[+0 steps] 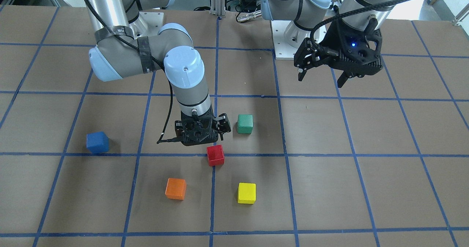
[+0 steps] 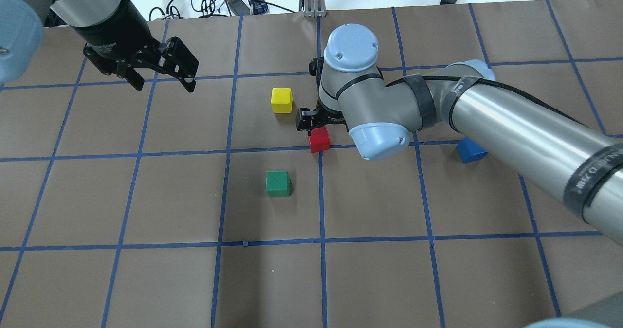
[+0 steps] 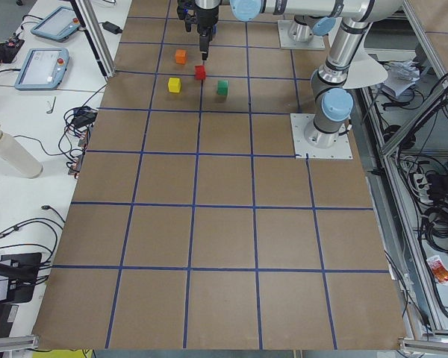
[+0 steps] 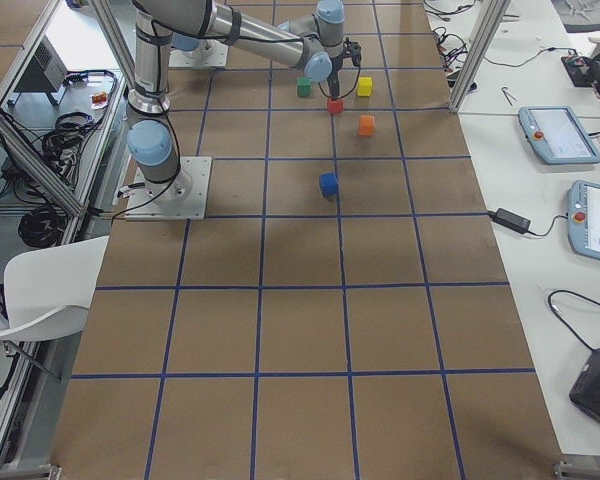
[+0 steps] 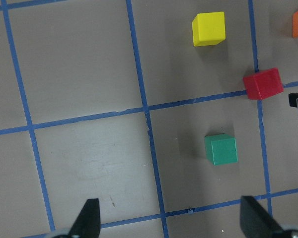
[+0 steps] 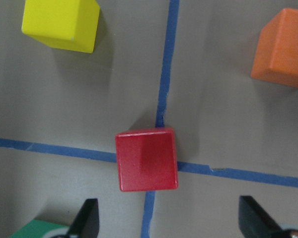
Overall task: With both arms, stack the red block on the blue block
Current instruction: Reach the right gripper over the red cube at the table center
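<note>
My right gripper will next grab the red block (image 1: 215,155) by its opposite sides, so it can stack it on the blue block (image 1: 97,142).
The red block (image 1: 215,155) sits on a blue tape crossing near the table's middle; it also shows in the overhead view (image 2: 319,139). My right gripper (image 1: 201,135) hovers just above it, open and empty. In the right wrist view the red block (image 6: 146,159) lies just ahead of the open fingertips (image 6: 89,220). The blue block (image 1: 97,142) sits apart on the right arm's side, partly behind that arm in the overhead view (image 2: 470,150). My left gripper (image 1: 322,76) (image 2: 163,82) hangs open and empty high above the table, away from all blocks.
A green block (image 1: 244,124), a yellow block (image 1: 246,193) and an orange block (image 1: 175,188) stand around the red one, each about a block's width or more away. The brown table (image 1: 366,188) has a blue tape grid.
</note>
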### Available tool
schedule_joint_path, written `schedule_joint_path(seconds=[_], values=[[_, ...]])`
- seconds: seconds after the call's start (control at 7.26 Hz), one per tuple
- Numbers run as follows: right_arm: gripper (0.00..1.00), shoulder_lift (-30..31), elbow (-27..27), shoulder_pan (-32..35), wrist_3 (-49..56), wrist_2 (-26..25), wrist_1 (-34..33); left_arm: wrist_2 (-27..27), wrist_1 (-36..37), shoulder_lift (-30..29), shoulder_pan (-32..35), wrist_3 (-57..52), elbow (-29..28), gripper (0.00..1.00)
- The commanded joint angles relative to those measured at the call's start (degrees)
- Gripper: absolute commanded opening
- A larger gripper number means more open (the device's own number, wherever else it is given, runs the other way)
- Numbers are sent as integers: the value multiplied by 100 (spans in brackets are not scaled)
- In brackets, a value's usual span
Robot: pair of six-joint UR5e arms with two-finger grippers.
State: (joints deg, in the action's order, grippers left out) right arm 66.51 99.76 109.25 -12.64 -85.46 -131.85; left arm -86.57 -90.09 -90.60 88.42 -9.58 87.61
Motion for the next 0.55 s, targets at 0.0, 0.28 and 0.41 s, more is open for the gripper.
schedule_joint_path(seconds=[0.0,0.28,0.41], values=[[100,-313,-18,79,25,-15,-289,8,0,-1,0,0,2,100],[100,-541,-184,96,94,-6,-289,0,0,16,0,-35,19,100],[100,-682,-359,96,17,-6,-246,0,0,8,0,-18,19,100]])
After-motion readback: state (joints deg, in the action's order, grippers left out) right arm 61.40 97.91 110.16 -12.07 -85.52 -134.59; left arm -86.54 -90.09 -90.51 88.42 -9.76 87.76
